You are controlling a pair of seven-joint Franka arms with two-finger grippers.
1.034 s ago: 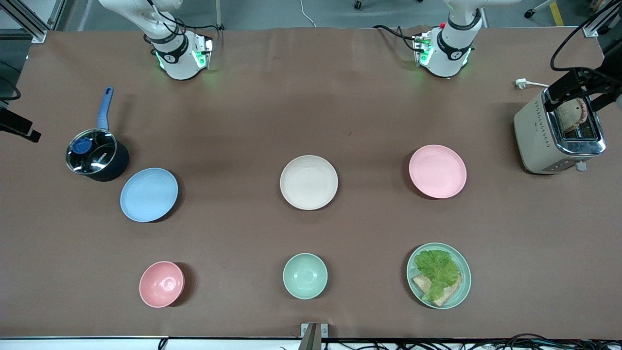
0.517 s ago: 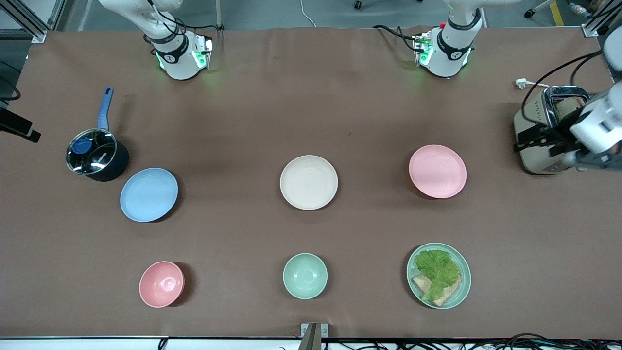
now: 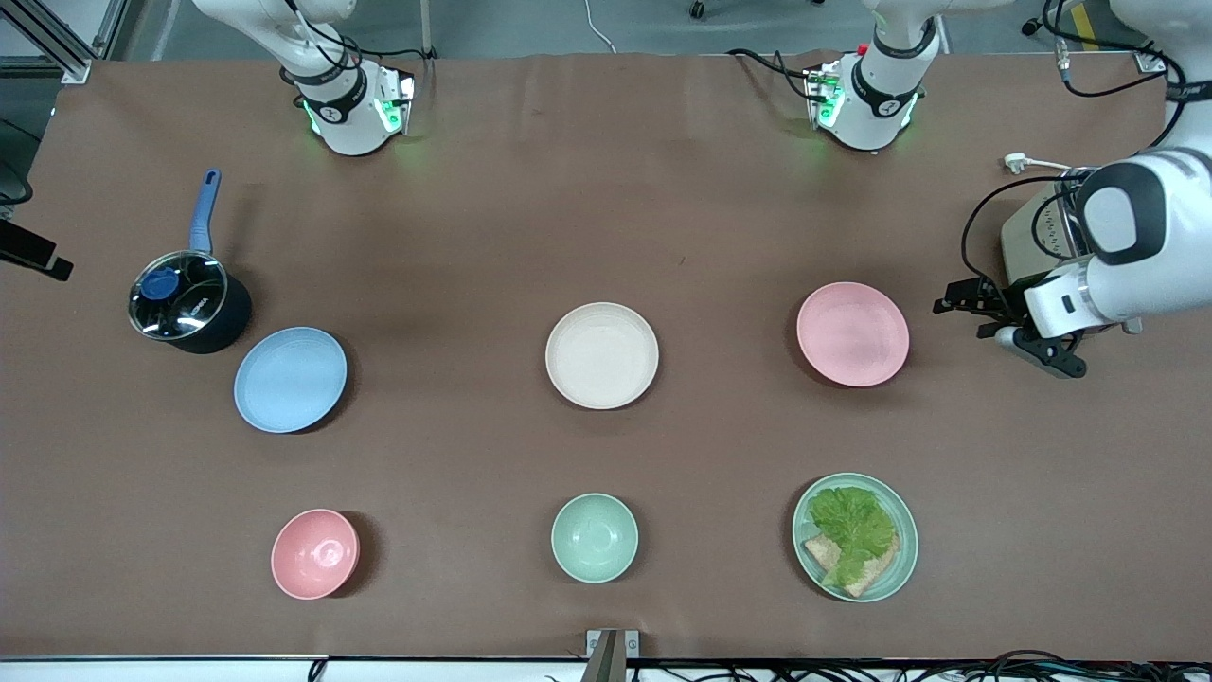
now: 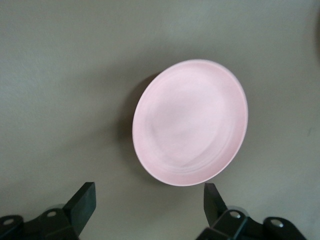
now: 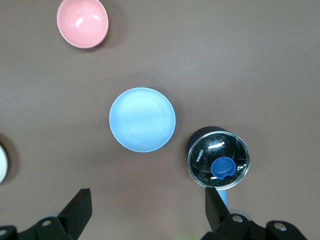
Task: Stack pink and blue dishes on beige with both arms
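The light blue plate needs to be stacked on the beige one, so my right gripper should next grab it by its rim.
The pale pink plate lies toward the left arm's end of the table, and the light blue plate lies toward the right arm's end. Between them, level with both, sits the cream-beige plate. All three are bare. My left gripper hangs open in the air between the pink plate and the toaster. In its wrist view the pink plate lies just past the open gripper. My right gripper is partly in the front view, at the left edge. It is open, high over the table beside the blue plate.
A lidded dark pot with a blue handle stands close to the blue plate. Nearer the camera sit a pink bowl, a mint-green bowl and a green plate with lettuce and bread. The left arm hides most of the toaster.
The left arm has come almost straight down, and its open gripper is now close beside the pink plate. No plate has moved.
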